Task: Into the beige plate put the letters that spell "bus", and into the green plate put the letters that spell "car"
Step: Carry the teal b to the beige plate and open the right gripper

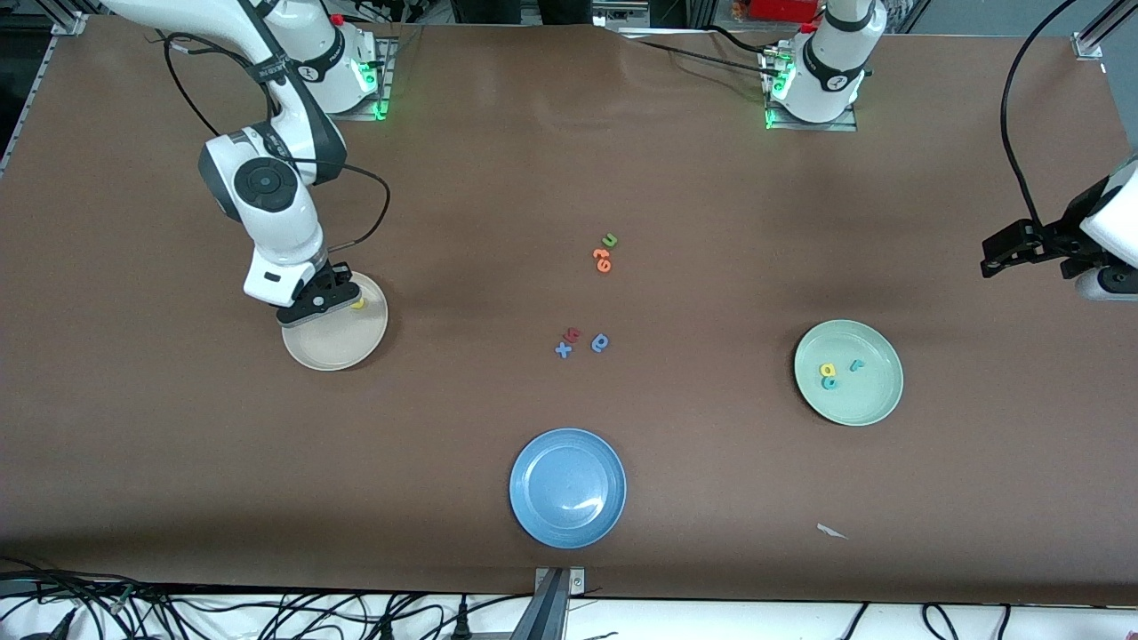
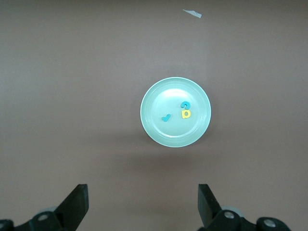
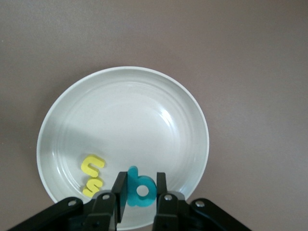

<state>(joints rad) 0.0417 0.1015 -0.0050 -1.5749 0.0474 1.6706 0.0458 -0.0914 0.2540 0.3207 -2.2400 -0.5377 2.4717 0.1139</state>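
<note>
The teal b is low over the beige plate, inside the plate's rim, so the robot's right gripper needs to open.
My right gripper is shut on the teal b, low over the beige plate near its rim. A yellow u and a yellow s lie in that plate beside the b. In the green plate lie the teal c, the yellow a and the teal r. My left gripper waits open and holds nothing, up over the bare table at the left arm's end, apart from the green plate.
A blue plate sits near the front edge, mid-table. Loose letters lie mid-table: a green u, orange letters, a blue x, a red letter, a blue round letter. A white scrap lies nearer the front camera than the green plate.
</note>
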